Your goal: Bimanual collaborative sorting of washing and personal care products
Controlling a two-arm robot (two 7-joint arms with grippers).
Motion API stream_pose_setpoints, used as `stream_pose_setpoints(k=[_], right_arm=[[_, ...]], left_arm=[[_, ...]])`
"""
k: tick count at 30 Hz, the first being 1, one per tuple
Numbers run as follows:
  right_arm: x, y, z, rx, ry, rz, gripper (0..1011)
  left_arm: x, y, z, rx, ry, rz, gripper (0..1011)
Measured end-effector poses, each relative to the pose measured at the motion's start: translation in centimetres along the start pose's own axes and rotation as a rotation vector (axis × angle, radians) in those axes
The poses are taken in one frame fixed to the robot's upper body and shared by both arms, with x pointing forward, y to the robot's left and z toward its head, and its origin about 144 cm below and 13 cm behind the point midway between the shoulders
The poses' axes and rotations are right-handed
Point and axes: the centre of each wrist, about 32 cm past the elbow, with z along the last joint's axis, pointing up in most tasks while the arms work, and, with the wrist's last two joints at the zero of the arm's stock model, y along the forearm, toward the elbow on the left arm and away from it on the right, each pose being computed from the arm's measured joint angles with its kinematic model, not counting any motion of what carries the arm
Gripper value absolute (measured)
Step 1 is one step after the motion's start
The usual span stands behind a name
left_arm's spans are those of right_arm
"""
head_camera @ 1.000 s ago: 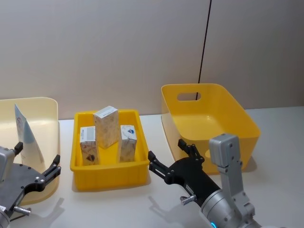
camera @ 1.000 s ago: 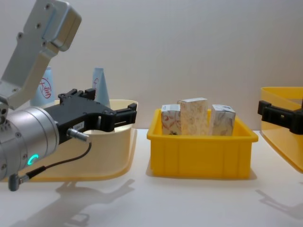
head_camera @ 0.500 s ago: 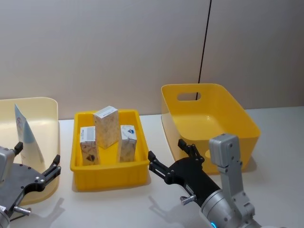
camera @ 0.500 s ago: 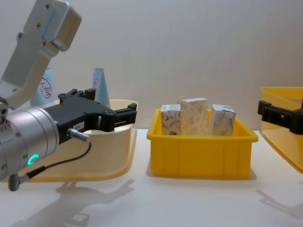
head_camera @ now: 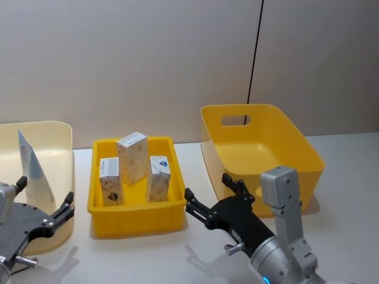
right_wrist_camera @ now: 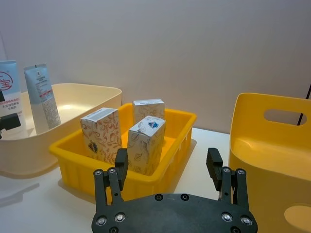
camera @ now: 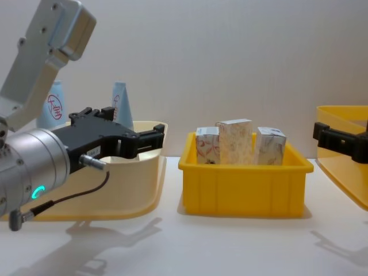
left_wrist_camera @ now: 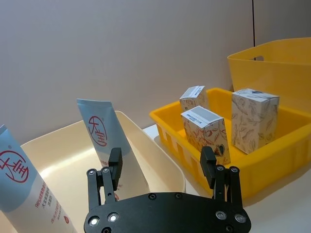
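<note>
I will next grip the light-blue squeeze tube with my left gripper by its exposed middle [head_camera: 36,167], because the front side of the bin hides the tube's lower end.
Three small cartons with orange-red swirls stand upright in a shallow yellow tray [head_camera: 135,216]: a taller carton [head_camera: 132,157] at the back, one [head_camera: 111,181] on its left and one [head_camera: 159,177] on its right. A light-blue squeeze tube [head_camera: 32,167] with a red mark leans in the cream bin [head_camera: 66,137] at the left; a second tube [left_wrist_camera: 14,180] stands beside it. My left gripper [head_camera: 47,192] hovers open at the cream bin's near edge, holding nothing. My right gripper [head_camera: 207,186] is open and empty, low over the table just right of the tray's front corner.
A large deep yellow bin [head_camera: 299,149] with a handle slot stands at the right with nothing in it. A grey wall rises close behind the table. Bare tabletop lies in front of the tray and bins.
My left gripper has drifted very slightly to the left. The right arm, cartons and tubes have not moved.
</note>
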Motion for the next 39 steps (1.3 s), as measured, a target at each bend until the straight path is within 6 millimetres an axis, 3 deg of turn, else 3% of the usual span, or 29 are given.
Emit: stream_pose_setpoints(k=[15,39], right_arm=[[0.0,0.0,0.0,0.000,0.000,0.000,1004],[0.0,0.0,0.0,0.000,0.000,0.000,1004]], left_arm=[[1.4,-0.8,0.3,0.046,0.124,0.025,1000],[2.6,-5.4,0.5,0.112,0.181,0.061,1000]])
